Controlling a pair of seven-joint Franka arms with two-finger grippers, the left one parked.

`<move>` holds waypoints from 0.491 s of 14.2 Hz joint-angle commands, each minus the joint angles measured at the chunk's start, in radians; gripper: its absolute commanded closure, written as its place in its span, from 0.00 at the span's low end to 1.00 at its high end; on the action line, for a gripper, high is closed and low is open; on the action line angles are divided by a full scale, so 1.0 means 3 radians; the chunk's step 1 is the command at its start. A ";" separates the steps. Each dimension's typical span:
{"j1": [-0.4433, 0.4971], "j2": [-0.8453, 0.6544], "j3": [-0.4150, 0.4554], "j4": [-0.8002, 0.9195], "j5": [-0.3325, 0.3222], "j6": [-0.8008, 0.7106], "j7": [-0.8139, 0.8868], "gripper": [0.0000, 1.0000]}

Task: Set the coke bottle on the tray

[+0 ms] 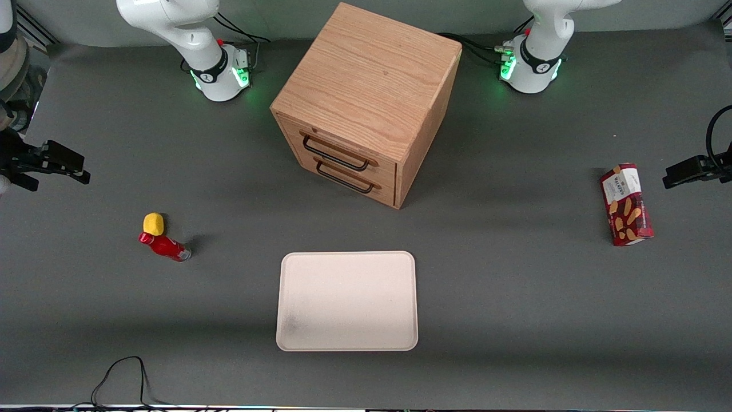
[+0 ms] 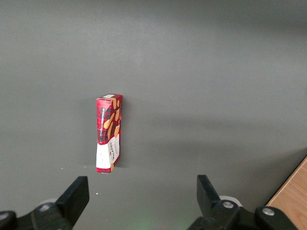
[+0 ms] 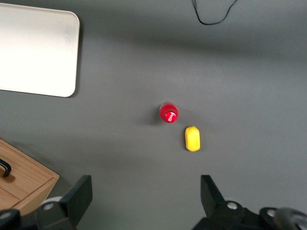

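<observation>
The coke bottle needs to go on the cream tray (image 1: 347,300). My gripper will next pick up the bottle by its red cap end (image 1: 145,238).
The coke bottle (image 1: 164,246) (image 3: 169,113) is small and red with a red cap, and it stands upright on the grey table toward the working arm's end. A small yellow lemon-like object (image 1: 153,223) (image 3: 192,138) sits right beside it, slightly farther from the front camera. The cream tray (image 1: 347,300) (image 3: 38,52) lies flat and bare near the table's front middle. My gripper (image 1: 63,169) (image 3: 144,191) hovers high above the table at the working arm's end. It is open, holds nothing, and is well apart from the bottle.
A wooden two-drawer cabinet (image 1: 366,97) (image 3: 24,177) stands mid-table, farther from the front camera than the tray. A red biscuit box (image 1: 626,204) (image 2: 109,132) lies toward the parked arm's end. A black cable (image 1: 120,377) (image 3: 211,14) loops at the front edge.
</observation>
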 commanded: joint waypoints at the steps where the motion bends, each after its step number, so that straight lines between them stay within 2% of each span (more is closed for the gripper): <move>1: -0.0001 -0.0327 -0.0061 -0.0393 -0.0081 0.0096 -0.0204 0.00; 4: -0.0001 -0.0557 -0.0143 -0.0767 -0.0122 0.0331 -0.0435 0.00; 7: -0.0017 -0.0614 -0.0225 -0.0865 -0.0122 0.0428 -0.0731 0.00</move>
